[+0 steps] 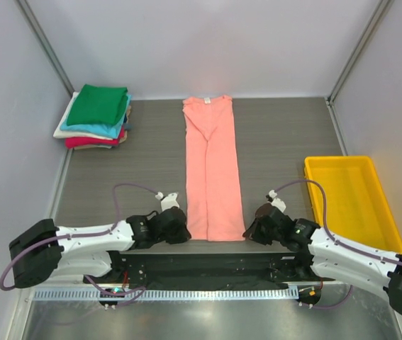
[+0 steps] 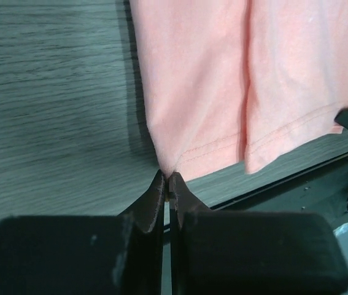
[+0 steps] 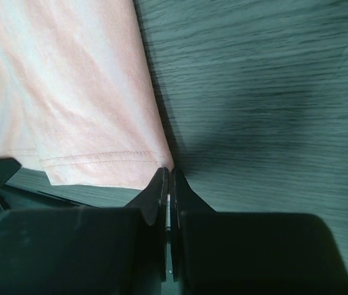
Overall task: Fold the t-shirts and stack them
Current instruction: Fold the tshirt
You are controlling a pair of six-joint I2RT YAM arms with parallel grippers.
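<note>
My right gripper's fingers are closed on the near hem corner of the salmon-pink t-shirt, so the hem would come up with them if I lifted now.
A salmon-pink t-shirt (image 1: 212, 170) lies folded into a long narrow strip down the middle of the table, collar at the far end. My left gripper (image 1: 183, 231) is shut on its near left hem corner (image 2: 169, 167). My right gripper (image 1: 249, 232) is shut on its near right hem corner (image 3: 164, 165). The hem looks lifted slightly off the table in both wrist views. A stack of folded t-shirts (image 1: 96, 117), green on top, then teal, cream and red-pink, sits at the far left.
A yellow plastic bin (image 1: 353, 202) stands on the right side of the table. The table's near edge (image 2: 284, 181) runs just below the hem. Grey walls enclose the table on three sides.
</note>
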